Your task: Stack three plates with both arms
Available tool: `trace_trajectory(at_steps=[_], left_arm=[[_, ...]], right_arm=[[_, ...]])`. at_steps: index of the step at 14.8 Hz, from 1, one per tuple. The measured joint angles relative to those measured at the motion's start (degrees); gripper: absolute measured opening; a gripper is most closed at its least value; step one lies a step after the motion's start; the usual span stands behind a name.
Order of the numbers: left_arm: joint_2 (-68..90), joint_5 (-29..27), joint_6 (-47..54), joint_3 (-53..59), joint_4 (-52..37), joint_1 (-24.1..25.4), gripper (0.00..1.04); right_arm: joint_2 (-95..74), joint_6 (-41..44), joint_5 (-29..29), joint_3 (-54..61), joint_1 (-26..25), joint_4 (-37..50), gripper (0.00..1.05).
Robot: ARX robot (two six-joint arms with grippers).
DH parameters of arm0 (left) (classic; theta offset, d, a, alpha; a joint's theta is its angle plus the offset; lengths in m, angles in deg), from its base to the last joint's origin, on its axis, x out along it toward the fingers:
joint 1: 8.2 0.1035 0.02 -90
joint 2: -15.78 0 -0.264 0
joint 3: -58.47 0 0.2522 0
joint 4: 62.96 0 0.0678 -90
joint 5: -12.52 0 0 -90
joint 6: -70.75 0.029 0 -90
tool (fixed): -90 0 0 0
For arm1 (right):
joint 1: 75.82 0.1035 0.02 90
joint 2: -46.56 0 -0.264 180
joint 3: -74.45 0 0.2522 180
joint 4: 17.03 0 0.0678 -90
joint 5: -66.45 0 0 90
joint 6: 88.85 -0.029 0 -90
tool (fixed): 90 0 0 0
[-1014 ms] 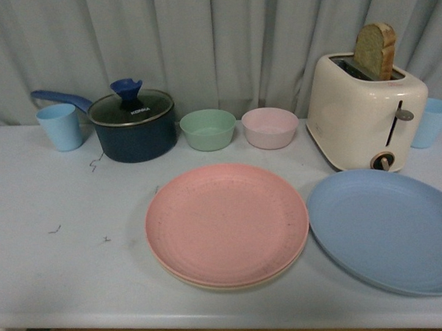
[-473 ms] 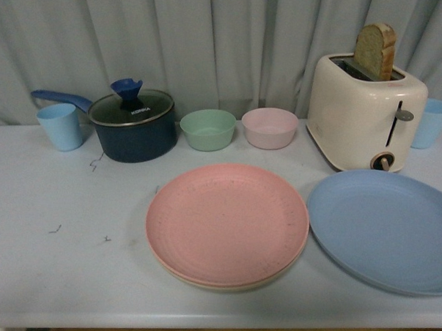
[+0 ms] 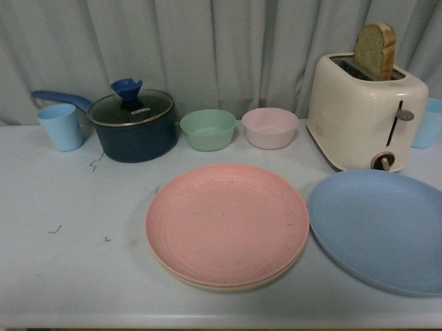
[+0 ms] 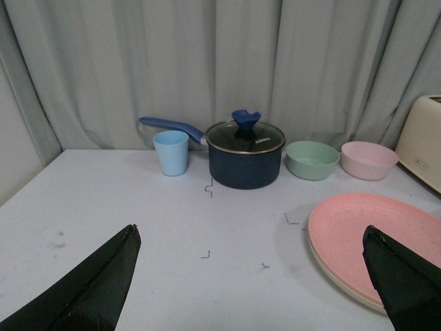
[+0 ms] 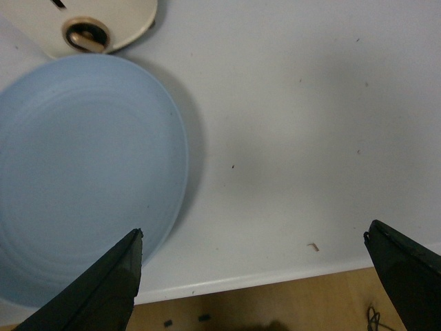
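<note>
I should next grab the blue plate by its rim [image 5: 186,155] with my right gripper. Then it can finish the stack on the pink plate.
The pink plate [image 3: 227,222] lies on the beige plate [image 3: 233,284], whose rim shows under it, at the table's front middle. The blue plate [image 3: 389,228] lies alone to their right, by the toaster. Neither arm shows in the front view. My left gripper [image 4: 251,238] is open and empty above the table, left of the pink plate [image 4: 375,238] and the beige rim [image 4: 337,281] below it. My right gripper [image 5: 255,238] is open and empty over the table's front edge, beside the blue plate [image 5: 83,172].
A cream toaster [image 3: 365,115] with a bread slice stands behind the blue plate. A green bowl [image 3: 208,129], a pink bowl [image 3: 270,127], a dark blue lidded pot [image 3: 131,125] and a light blue cup [image 3: 59,127] line the back. Another blue cup [image 3: 432,121] stands far right.
</note>
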Motion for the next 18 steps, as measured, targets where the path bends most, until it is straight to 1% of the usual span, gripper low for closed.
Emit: trace_trajectory(at_steps=[2,4,7,10,13,16,17,18], left_arm=[[0.0,0.0,0.0,0.0,0.02,0.0,0.98],[0.0,0.0,0.0,0.0,0.02,0.0,0.98],[0.0,0.0,0.0,0.0,0.0,0.0,0.98],[0.0,0.0,0.0,0.0,0.0,0.0,0.98],[0.0,0.0,0.0,0.0,0.02,0.0,0.98],[0.0,0.0,0.0,0.0,0.02,0.0,0.98],[0.0,0.0,0.0,0.0,0.02,0.0,0.98],[0.0,0.0,0.0,0.0,0.02,0.0,0.98]], right_arm=[[-8.28,0.22,-1.81,-5.14,0.68,-0.74,0.98],[-14.73,0.22,-3.89,-9.14,1.95,2.14,0.98],[-21.49,-0.11,-4.17,-13.99,3.87,1.99,0.98],[-24.13,-1.18,-4.5,-15.15,5.73,2.27,0.98],[-26.18,-1.57,-6.12,-17.49,7.28,2.78,0.98],[-29.38,-0.79,-9.86,-18.23,9.18,4.24,0.98],[-29.94,0.72,-11.82,-18.75,11.52,4.7,0.98],[-30.56,1.55,-13.53,-18.88,13.07,4.7,0.78]])
